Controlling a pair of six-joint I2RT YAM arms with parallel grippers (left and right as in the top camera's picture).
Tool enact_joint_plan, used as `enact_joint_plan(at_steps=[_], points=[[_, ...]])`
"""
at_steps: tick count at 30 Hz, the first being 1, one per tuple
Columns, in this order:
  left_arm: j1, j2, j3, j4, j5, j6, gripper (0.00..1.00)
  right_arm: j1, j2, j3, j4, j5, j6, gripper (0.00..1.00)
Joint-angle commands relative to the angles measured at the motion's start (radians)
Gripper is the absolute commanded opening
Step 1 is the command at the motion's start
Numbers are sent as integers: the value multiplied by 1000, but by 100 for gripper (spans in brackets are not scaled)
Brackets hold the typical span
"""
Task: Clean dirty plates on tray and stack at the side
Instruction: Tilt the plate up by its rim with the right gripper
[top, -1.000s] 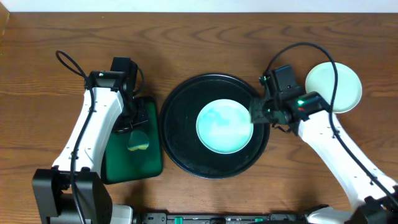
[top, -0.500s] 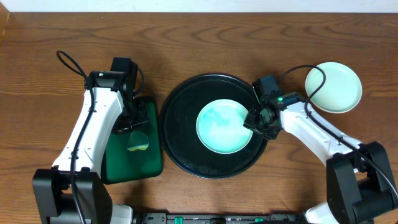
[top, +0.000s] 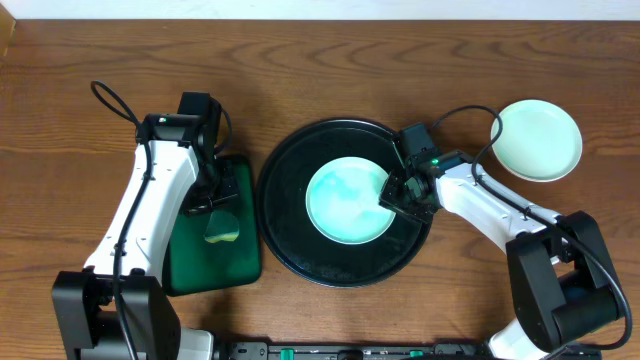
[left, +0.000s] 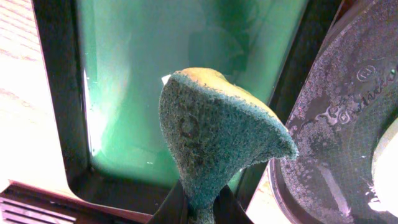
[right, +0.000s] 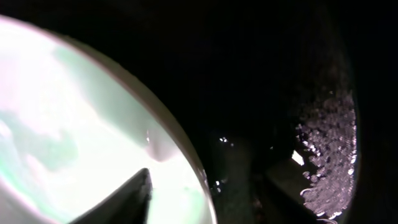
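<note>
I should next grab the plate's rim (top: 391, 206) (right: 204, 186) with my right gripper, one finger inside. This will let me tilt the plate up over the black tray and then stack it on the other plate at the right.
A pale-mint plate (top: 345, 200) with teal smears lies on the round black tray (top: 290, 235). My right gripper (top: 395, 195) is at its right edge. In the right wrist view the plate (right: 74, 124) fills the left and my right gripper (right: 208, 186) straddles the rim. One finger (right: 124, 199) is over the inside; the other rests outside on the wet tray (right: 329, 143). A second plate (top: 537, 140) sits on the table at the far right. My left gripper (top: 215, 212) is shut on a green-and-yellow sponge (left: 217, 124) above the green tray (left: 137, 74).
The green rectangular tray (top: 215, 265) lies left of the black tray, almost touching it. Cables loop above both arms. Bare wooden table stretches along the back and around the plate at the right.
My right gripper has dropped lower and moved left onto the plate's rim, its jaws narrowing. The plate has slid a little left on the tray. The left arm has not moved.
</note>
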Motion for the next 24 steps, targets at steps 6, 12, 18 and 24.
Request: enact_joint_plan(at_steps=[6,12,18,24], points=[[5,10,-4,-7,-1,10,7,6,7,-2,9,13,-88,44],[5,10,-4,-7,-1,10,7,18,7,-2,34,8,-125,54],[5,10,-4,-7,31,14,7,18,12,-2,42,8,-124,83],[5,10,-4,-7,44,21,7,15,81,-2,47,-46,-101,68]])
